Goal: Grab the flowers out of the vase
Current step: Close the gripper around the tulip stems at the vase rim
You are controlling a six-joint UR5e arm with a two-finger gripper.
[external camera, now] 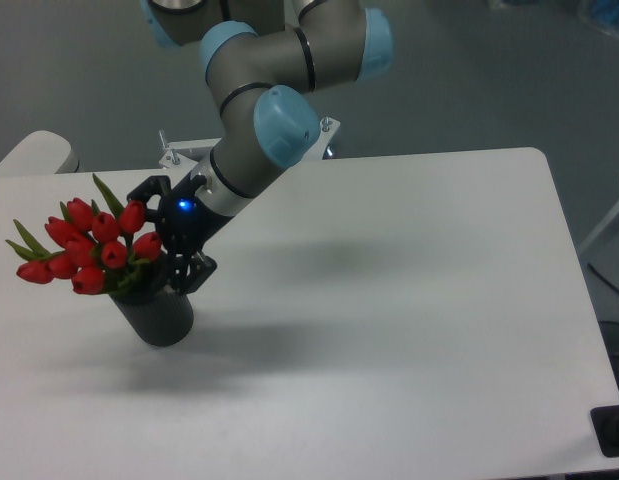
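The robot's gripper will next grab the flowers by their stems just below the red buds, and it will then lift the flowers (89, 248) out of the vase (161, 315).
The flowers (89, 248), a bunch of red tulip buds with thin green leaves, stand in the dark grey vase (161, 315) at the left of the white table (409, 300). My gripper (169, 238) is open and tilted down to the left, right against the right side of the bunch above the vase's rim. One finger (145, 190) reaches behind the upper buds. The other finger (194, 277) hangs by the vase's right rim. The rightmost buds lie between the two. The stems are hidden by the buds and the gripper.
A white rounded object (34, 155) sits off the table's back left corner. A small metal bracket (174, 155) is at the back edge behind the arm. A dark object (614, 430) lies past the front right corner.
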